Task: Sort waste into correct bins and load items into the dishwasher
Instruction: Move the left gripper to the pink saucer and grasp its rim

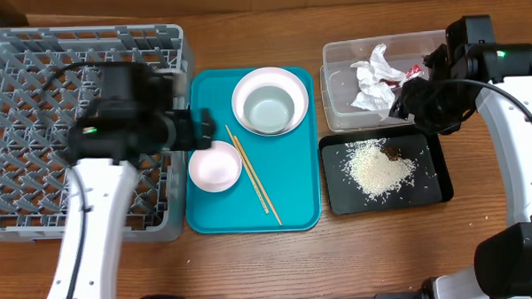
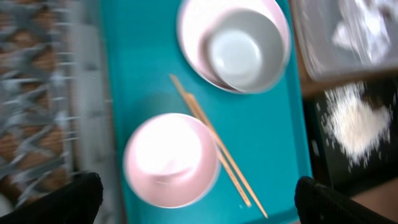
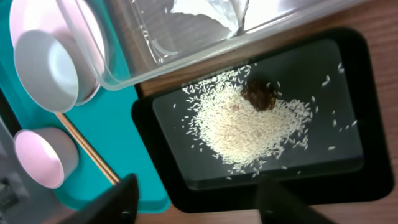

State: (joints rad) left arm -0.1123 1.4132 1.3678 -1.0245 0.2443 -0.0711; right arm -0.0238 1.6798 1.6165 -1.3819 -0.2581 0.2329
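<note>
My left gripper pinches the pink bowl's rim beside the chopsticks next, since the opposite edge stays free to load into the dish rack.
The grey bowl [image 1: 269,109] sits in the white plate [image 1: 281,74] at the far end of a teal tray [image 1: 294,197]. The pink bowl [image 1: 215,165], bright in the middle, and two chopsticks [image 1: 254,174] lie nearer. My left gripper [image 1: 199,130] hovers open and empty above the pink bowl; its view is blurred. The clear tub [image 1: 340,107] holds the napkin [image 1: 374,79] and red wrapper [image 1: 414,71]. The black tray [image 1: 427,193] holds rice [image 1: 379,168] and brown bits [image 1: 393,151]. My right gripper [image 1: 408,100] is open and empty above the black tray [image 3: 348,180].
The grey dish rack [image 1: 35,149] fills the left side, its right wall next to the teal tray. The clear tub and black tray stand one behind the other on the wooden table [image 1: 376,252] at the right. The left arm reaches across the rack's right part.
</note>
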